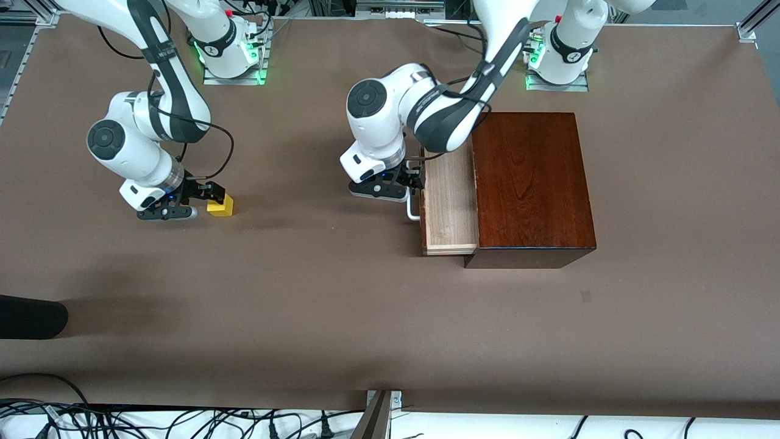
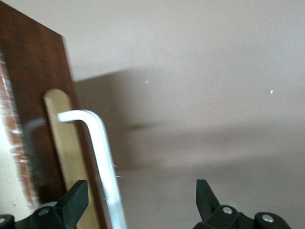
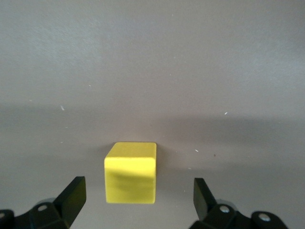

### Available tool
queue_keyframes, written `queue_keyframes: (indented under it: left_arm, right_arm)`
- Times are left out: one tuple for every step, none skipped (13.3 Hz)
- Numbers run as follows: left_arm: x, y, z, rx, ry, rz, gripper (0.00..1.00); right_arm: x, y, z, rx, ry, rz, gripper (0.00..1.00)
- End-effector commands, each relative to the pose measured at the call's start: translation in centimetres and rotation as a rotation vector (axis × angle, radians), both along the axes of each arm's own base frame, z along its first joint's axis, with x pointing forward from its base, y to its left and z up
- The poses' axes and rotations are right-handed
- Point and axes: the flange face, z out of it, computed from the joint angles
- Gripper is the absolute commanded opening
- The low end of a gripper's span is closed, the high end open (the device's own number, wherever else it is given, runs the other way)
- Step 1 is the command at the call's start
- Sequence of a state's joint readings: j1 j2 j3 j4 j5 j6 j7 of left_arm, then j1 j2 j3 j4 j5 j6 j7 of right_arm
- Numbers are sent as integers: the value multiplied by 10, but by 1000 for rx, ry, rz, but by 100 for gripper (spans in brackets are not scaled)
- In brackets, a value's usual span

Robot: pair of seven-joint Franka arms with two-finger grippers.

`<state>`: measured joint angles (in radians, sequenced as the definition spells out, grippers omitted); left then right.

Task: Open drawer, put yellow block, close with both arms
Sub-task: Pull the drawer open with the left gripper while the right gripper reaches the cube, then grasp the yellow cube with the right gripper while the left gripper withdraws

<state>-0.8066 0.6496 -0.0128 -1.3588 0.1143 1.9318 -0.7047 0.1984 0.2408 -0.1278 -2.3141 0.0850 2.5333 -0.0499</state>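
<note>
The robot's right gripper should lower about 4 cm to the yellow block before it closes on it, because the right gripper's fingers are still too high to grip the block.
The drawer (image 1: 450,201) stands pulled out of the dark mahogany box (image 1: 530,183), its pale wood lining showing and nothing in it. My left gripper (image 1: 413,180) is open around the white bar handle (image 1: 413,211). In the left wrist view the handle (image 2: 102,157) runs between the spread fingers (image 2: 76,198), close to one of them, in front of the dark drawer front (image 2: 33,95). The yellow block (image 1: 220,206) sits on the table toward the right arm's end. My right gripper (image 1: 210,198) is open and a little above the block (image 3: 131,179), which lies below its fingertips (image 3: 74,195), untouched.
A black object (image 1: 30,317) lies at the table's edge at the right arm's end, nearer the front camera. Cables run along the near edge (image 1: 183,421). A small mark (image 1: 585,296) is on the brown table nearer the camera than the box.
</note>
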Motion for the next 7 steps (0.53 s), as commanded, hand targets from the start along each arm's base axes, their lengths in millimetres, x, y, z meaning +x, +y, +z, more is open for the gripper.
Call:
queue_keyframes:
  left_arm:
    - [1,14,25,21,23,13,100]
    - [1,16,24,33,30,14,100]
    - [3,21,29,46,32,21,100]
    - [9,30,43,53,17,27,100]
    - [20,46,63,49,-6,48,100]
    - [32,69,82,52,2,50,100]
    - [41,93,94,74,36,12,100]
  right_arm:
    - [-7,3,-16,7,-30,-14,100]
    - [-9,5,-22,6,-30,-11,100]
    - [-8,6,-23,6,-33,-11,100]
    - [-9,6,-28,10,-38,-21,100]
    - [-9,10,-31,19,-39,-29,100]
    - [-9,14,-33,21,-49,-24,100]
    - [-8,14,-37,19,-51,-22,100]
